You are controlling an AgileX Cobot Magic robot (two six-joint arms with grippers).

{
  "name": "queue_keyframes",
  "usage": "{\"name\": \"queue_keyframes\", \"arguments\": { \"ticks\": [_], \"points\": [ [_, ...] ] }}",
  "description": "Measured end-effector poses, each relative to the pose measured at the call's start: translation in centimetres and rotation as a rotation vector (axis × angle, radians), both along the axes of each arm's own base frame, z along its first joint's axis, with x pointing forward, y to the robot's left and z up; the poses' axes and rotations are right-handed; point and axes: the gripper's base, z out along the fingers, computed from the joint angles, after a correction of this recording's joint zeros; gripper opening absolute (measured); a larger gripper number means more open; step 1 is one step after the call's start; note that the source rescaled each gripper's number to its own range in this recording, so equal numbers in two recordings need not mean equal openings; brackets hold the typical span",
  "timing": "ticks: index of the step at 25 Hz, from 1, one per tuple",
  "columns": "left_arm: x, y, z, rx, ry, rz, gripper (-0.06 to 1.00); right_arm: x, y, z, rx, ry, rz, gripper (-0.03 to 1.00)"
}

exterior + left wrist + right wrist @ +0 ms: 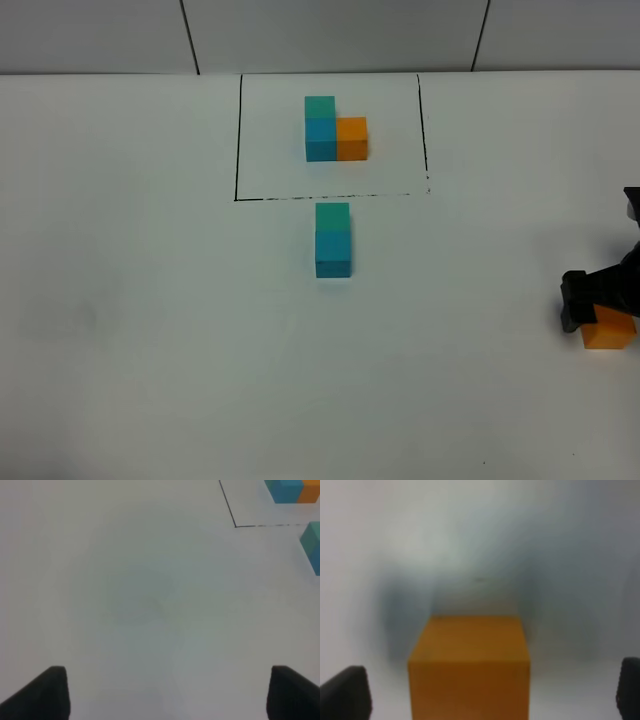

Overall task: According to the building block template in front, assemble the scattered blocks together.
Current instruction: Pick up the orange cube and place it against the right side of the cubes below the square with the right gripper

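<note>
My right gripper should next grab the orange cube by its two opposite sides. Then it can put the orange cube against the sky-blue cube [333, 254].
The building block template [335, 130] is a teal, blue and orange L inside a thin black frame at the back; part of it shows in the left wrist view [287, 490]. Of the scattered blocks, the teal cube [332, 217] and the sky-blue cube [333, 254] sit joined just in front of the frame. The orange cube [610, 329] lies at the far right edge. My right gripper [598, 308] is low over it, and the orange cube [470, 665] sits between the wide-apart fingers [345, 692]. My left gripper [170, 695] is open and empty over bare table.
The white table [150, 320] fills the view, with a grey panelled wall [330, 35] behind it. The black frame line [330, 197] runs just behind the joined pair. The left arm does not show in the exterior view.
</note>
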Motion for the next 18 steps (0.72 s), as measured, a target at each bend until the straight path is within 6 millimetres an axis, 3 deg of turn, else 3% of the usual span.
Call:
{"name": "queue_keyframes", "arguments": {
  "ticks": [5,9,12,15,18],
  "points": [
    [0.0,0.0,0.0,0.000,0.000,0.000,0.81,0.0,0.0,-0.2,0.001,0.009,0.001,0.82],
    [0.0,0.0,0.0,0.000,0.000,0.000,0.81,-0.4,0.1,-0.5,0.003,0.028,0.007,0.60],
    [0.0,0.0,0.0,0.000,0.000,0.000,0.81,-0.5,0.1,-0.6,0.004,0.035,0.007,0.37],
    [0.0,0.0,0.0,0.000,0.000,0.000,0.81,-0.5,0.3,-0.6,0.001,0.035,0.021,0.00],
    [0.0,0.0,0.0,0.000,0.000,0.000,0.81,-0.3,1.1,-0.6,-0.026,0.037,0.118,0.01]
  ]
}}
